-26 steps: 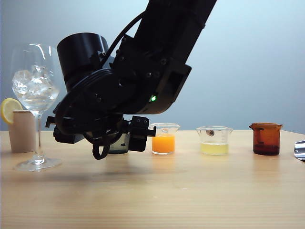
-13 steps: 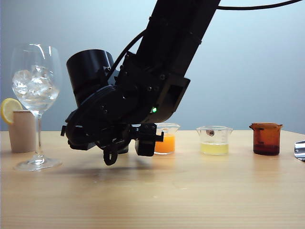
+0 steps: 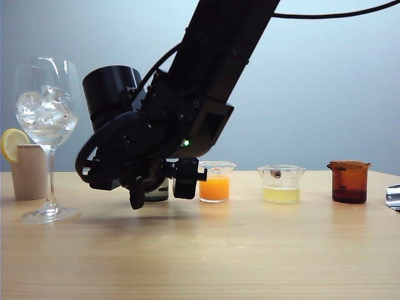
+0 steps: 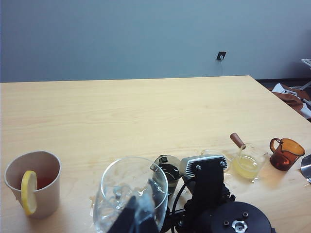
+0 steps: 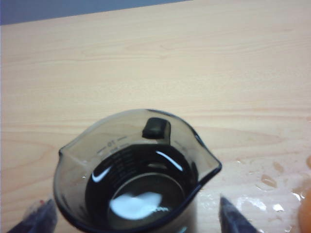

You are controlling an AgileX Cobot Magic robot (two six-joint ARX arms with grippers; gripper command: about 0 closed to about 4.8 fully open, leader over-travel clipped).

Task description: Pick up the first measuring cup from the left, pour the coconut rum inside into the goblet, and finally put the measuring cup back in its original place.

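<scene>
The open measuring cup (image 5: 131, 160) has coconut rum (image 5: 141, 194) lying loose in it. My right gripper should next grab the measuring cup's sides under its rim to hold it level.
The smoky grey-green measuring cup (image 5: 131, 160) stands on the table, first in the row of cups, with coconut rum (image 5: 146, 201) in its bottom. My right gripper (image 5: 136, 221) is open, and one fingertip (image 5: 36, 218) shows on each side of the cup, apart from its wall. In the exterior view the right gripper (image 3: 160, 185) has reached across to the left, and the measuring cup (image 3: 157, 190) shows only partly between its fingers. The goblet (image 3: 47, 112) with ice stands further left. My left gripper (image 4: 133, 221) is on the near side of the goblet (image 4: 112, 189), dark and blurred.
Right of the measuring cup stand an orange-filled cup (image 3: 214, 182), a pale yellow one (image 3: 281, 185) and an amber-brown cup (image 3: 349, 182). A beige cup with a lemon slice (image 3: 28, 170) stands behind the goblet. Wet spots (image 5: 267, 182) lie beside the measuring cup.
The right arm swung a little right, then back left, and now sits lower with its fingers astride the measuring cup. Its jaws stayed open. Nothing else moved.
</scene>
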